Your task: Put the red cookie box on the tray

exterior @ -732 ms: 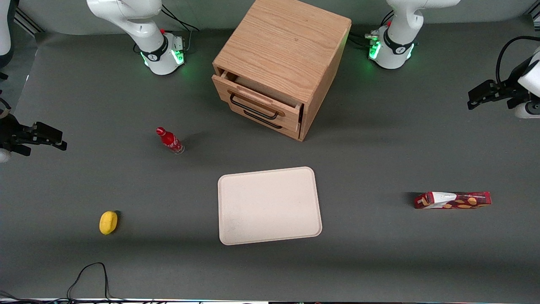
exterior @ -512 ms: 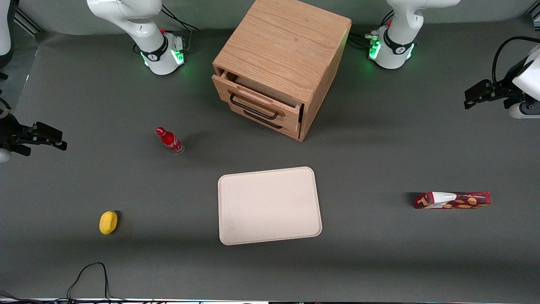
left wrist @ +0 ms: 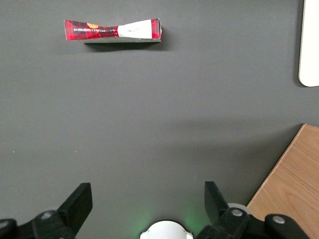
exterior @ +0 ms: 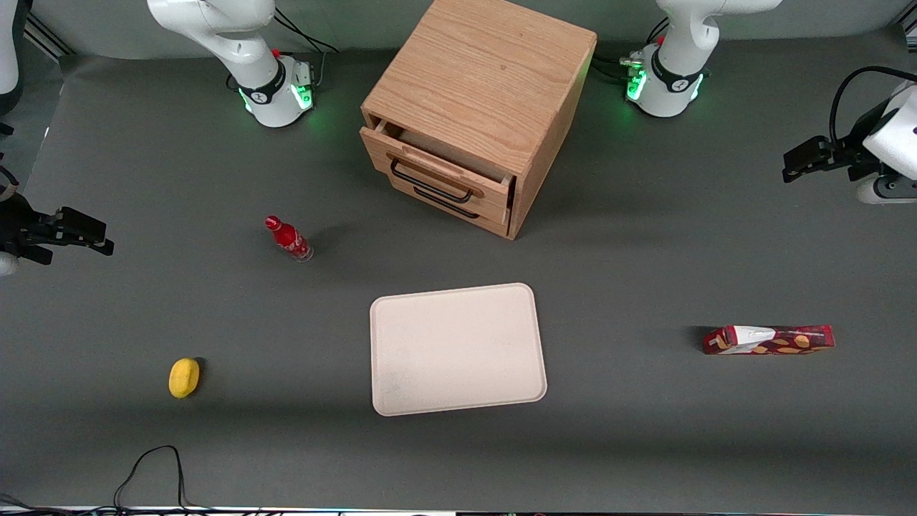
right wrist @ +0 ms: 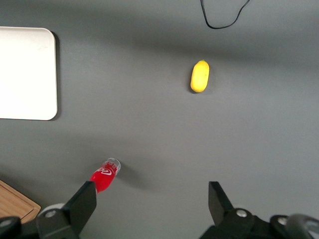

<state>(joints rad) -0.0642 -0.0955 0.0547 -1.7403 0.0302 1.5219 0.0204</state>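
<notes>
Next, my left gripper grabs the red cookie box by its narrow middle (exterior: 768,340), since the long box's flared ends reach out both ways.
The red cookie box (exterior: 768,339) lies on its long thin edge on the grey table, toward the working arm's end, well apart from the tray. It also shows in the left wrist view as a dark-red carton with a white patch (left wrist: 112,31). The pale beige tray (exterior: 457,349) lies flat and bare in the middle of the table, nearer the front camera than the cabinet; only its corner (left wrist: 310,45) shows in the left wrist view. My left gripper (exterior: 794,162) hovers open and holds nothing (left wrist: 147,194). It is farther from the front camera than the box.
A wooden drawer cabinet (exterior: 480,107) with its top drawer slightly open stands farther from the camera than the tray. A small red bottle (exterior: 288,239) and a yellow object (exterior: 184,377) lie toward the parked arm's end. A black cable (exterior: 150,466) loops near the front edge.
My left gripper has shifted slightly toward the cabinet. The box and the tray have not moved.
</notes>
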